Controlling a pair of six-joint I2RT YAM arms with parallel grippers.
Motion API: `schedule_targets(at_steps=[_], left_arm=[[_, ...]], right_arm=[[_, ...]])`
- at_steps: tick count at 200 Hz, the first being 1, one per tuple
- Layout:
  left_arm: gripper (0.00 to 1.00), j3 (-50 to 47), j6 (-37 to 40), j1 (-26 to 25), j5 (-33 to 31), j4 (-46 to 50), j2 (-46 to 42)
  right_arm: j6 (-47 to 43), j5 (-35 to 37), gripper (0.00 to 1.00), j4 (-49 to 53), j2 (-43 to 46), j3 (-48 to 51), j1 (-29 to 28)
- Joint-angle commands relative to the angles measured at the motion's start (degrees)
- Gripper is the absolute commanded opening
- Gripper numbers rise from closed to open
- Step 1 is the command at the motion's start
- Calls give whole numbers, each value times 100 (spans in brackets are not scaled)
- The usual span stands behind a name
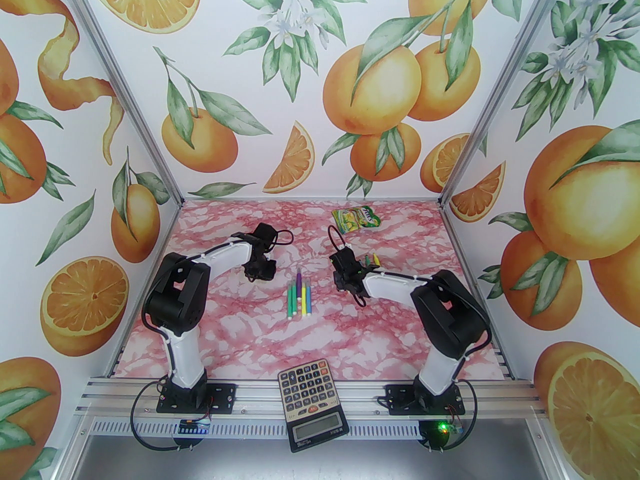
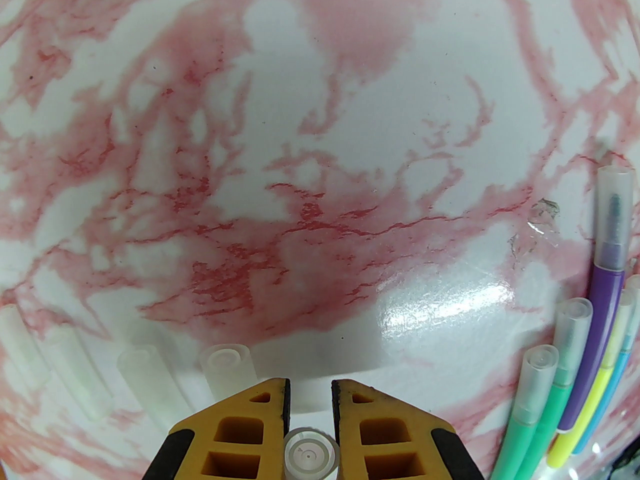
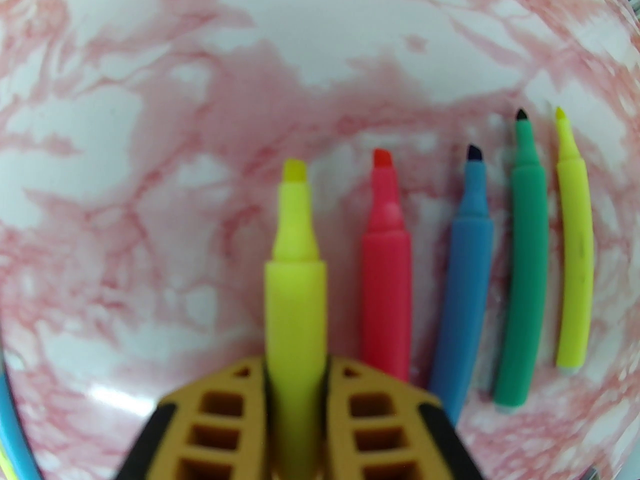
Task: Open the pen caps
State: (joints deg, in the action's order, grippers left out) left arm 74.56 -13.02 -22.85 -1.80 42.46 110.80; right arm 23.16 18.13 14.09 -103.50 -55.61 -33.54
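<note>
The clear pen cap (image 2: 310, 455) is above empty flat table beside the loose caps and would land there, so my left gripper opens next.
My left gripper (image 2: 310, 388) is shut on a clear pen cap (image 2: 310, 455), held end-on between its yellow fingers just above the table. Several loose clear caps (image 2: 227, 363) lie in a row to its left. To its right lie capped pens (image 1: 300, 295), among them a purple one (image 2: 607, 278), two green ones (image 2: 525, 418), a yellow and a blue. My right gripper (image 3: 296, 368) is shut on an uncapped yellow pen (image 3: 295, 278). Beside that pen lies a row of uncapped pens: pink (image 3: 385, 268), blue (image 3: 465, 278), green (image 3: 522, 268), yellow (image 3: 575, 248).
A calculator (image 1: 312, 403) lies at the table's near edge between the arm bases. A yellow-green snack packet (image 1: 357, 218) sits at the back, beyond the right gripper (image 1: 348, 273). The left gripper (image 1: 260, 270) hangs left of the capped pens. Printed walls close in three sides.
</note>
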Motion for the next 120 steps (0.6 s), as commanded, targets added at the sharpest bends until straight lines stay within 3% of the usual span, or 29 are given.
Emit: schedule_targets(at_steps=[1, 120], left_arm=[[20, 215, 96, -9, -57, 54, 86], [32, 169, 146, -4, 58, 41, -331]], right_arm=[[79, 213, 19, 210, -73, -184, 43], [-12, 201, 28, 453, 108, -272, 42]])
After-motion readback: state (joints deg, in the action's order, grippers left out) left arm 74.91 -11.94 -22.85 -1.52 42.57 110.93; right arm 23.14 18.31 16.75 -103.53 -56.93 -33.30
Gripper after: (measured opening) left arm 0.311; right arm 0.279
